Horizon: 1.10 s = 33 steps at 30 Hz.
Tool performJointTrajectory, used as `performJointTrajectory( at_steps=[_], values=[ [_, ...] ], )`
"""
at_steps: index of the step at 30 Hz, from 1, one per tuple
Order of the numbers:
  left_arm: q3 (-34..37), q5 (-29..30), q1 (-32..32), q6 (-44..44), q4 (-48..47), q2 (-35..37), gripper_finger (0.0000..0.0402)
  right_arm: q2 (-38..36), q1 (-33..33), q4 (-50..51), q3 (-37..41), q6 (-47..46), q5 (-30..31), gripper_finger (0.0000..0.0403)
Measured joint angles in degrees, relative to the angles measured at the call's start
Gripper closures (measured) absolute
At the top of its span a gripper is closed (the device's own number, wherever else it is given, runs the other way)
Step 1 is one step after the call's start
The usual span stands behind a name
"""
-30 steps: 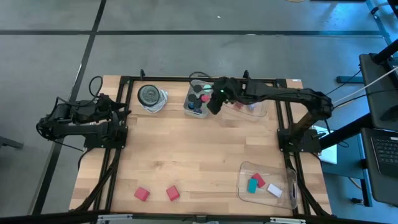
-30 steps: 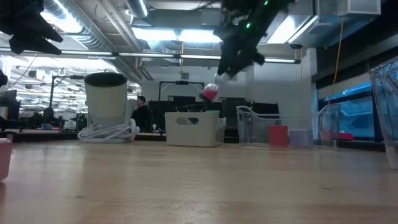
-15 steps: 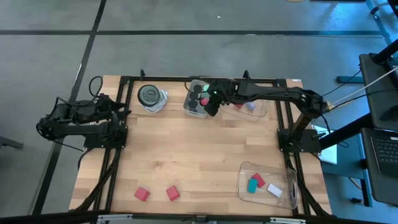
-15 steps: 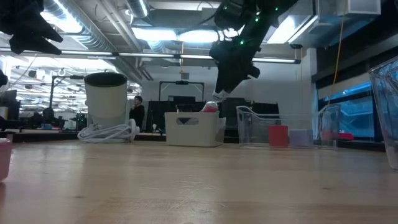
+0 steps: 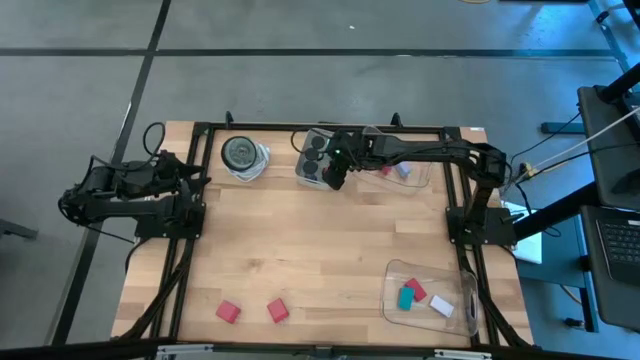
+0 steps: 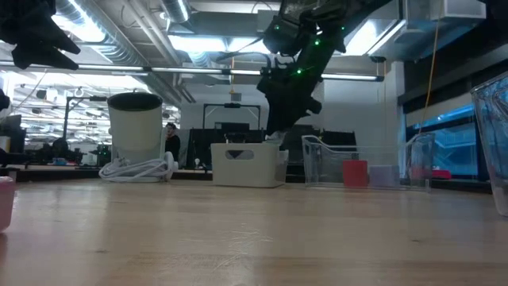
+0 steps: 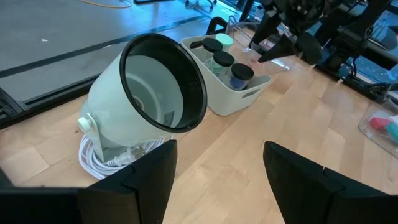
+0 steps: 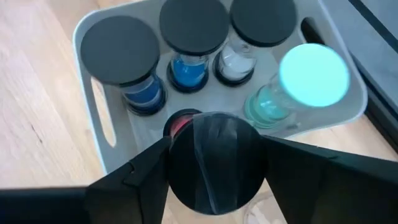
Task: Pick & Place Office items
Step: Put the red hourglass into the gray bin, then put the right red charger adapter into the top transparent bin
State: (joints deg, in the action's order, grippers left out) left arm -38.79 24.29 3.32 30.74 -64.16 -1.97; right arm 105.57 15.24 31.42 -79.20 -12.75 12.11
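Note:
The cylinder's red lower end (image 8: 180, 122) stands inside the white bin's rim (image 8: 93, 121) and the cylinder would land in the bin, so it is time my right gripper releases it.
A white bin (image 5: 304, 176) stands at the table's far edge with several short dark-capped cylinders (image 8: 119, 45) and one bright green-capped one (image 8: 313, 74) upright inside. My right gripper (image 5: 334, 173) hangs over the bin's near side, shut on another dark-capped cylinder (image 8: 214, 158), filled with red. Two red blocks (image 5: 228, 311) (image 5: 277, 310) lie near the table's near edge. Teal, red and white blocks lie in a clear tray (image 5: 395, 272) at the near right. My left gripper (image 7: 217, 168) waits open at the table's left side, near the round white lamp (image 7: 146, 99). My right gripper pinches the dark-capped cylinder between its two fingers (image 8: 134, 180), one on each side of the cap (image 8: 205, 146). It comes from above, pointing down. The cylinder is held tilted, lowered inside the white bin (image 8: 93, 106).
A second clear tray (image 5: 420, 182) with a red and a lavender block stands just right of the bin. The white lamp (image 5: 240, 153) with its white cord sits left of the bin. Bare wood (image 5: 320, 250) fills the table's middle.
My right gripper has moved toward the table's left and down, carrying the red-filled cylinder from above the white bin into it. In the low view the cylinder has dropped behind the bin's rim.

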Motion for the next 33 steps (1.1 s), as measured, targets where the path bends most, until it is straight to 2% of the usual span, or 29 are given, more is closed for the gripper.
performJointTrajectory(
  at_steps=[3,8,18,23,28,33],
  values=[
    [0.0,0.0,0.0,0.0,0.0,0.0,0.0164,0.1,0.0,-0.2,0.0,0.0,-0.1,0.0183],
    [0.0,0.0,0.0,0.0,0.0,0.0,0.0164,0.1,0.0,-1.8,0.0,0.4,-0.1,0.0156],
    [0.0,0.0,0.0,0.0,0.0,0.0,0.0164,0.1,0.0,-7.0,0.0,1.5,-1.1,0.0174],
    [0.0,0.0,0.0,0.0,0.0,0.0,0.0164,-0.2,0.0,-7.8,0.0,3.0,-1.2,0.0146],
    [0.0,0.0,0.0,0.0,0.0,0.0,0.0164,-3.5,-0.2,-6.2,0.0,2.6,-2.9,0.0111],
    [0.0,0.0,0.0,0.0,0.0,0.0,0.0164,-11.2,-1.3,-0.2,0.0,-0.2,-6.0,0.0106]
  ],
)
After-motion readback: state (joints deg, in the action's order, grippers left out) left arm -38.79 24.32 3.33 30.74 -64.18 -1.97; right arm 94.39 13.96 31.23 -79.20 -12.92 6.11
